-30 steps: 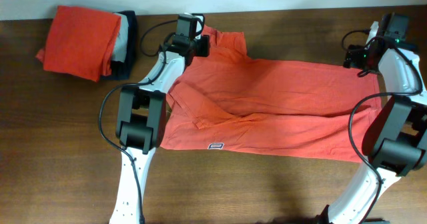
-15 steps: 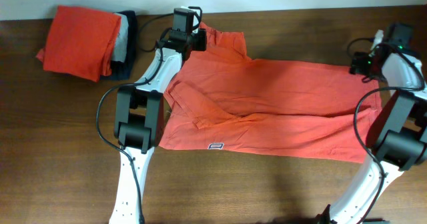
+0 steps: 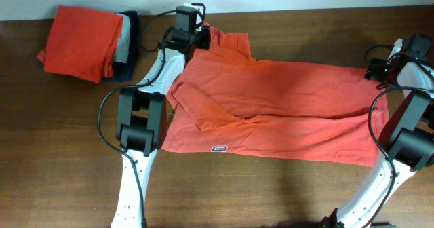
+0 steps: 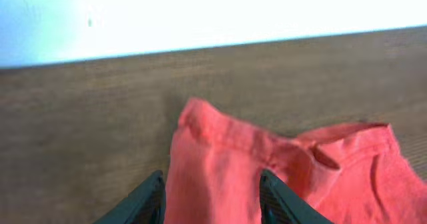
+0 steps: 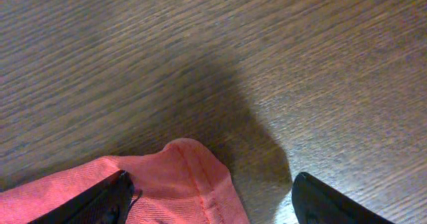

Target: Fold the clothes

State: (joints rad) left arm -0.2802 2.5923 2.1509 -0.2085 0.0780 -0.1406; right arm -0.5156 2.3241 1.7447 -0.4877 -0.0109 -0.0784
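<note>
The robot should next grab the coral-red T-shirt by its hemmed far corner with the right gripper, so that the T-shirt's far edge can be folded over the front hem.
The coral-red T-shirt [image 3: 285,106] lies spread across the table, plain face up, with a small label [image 3: 218,148] near its front hem. No lettering shows. My left gripper [image 3: 201,36] is open at the shirt's far left corner. In the left wrist view its fingers [image 4: 212,187] straddle a strip of the shirt's fabric [image 4: 220,157]. My right gripper [image 3: 380,70] is open at the shirt's far right corner. In the right wrist view the fingers [image 5: 212,184] stand wide apart over a hemmed shirt corner [image 5: 190,177] lying on the wood.
A stack of folded garments stands at the back left: a plain orange one [image 3: 81,41] on top of grey and navy ones [image 3: 129,34]. A white wall [image 4: 213,11] runs along the table's far edge. Bare wood lies in front of the shirt.
My right gripper has moved right and slightly toward the front, out to the shirt's corner. My left gripper has shifted a little toward the far edge. The shirt has barely moved.
</note>
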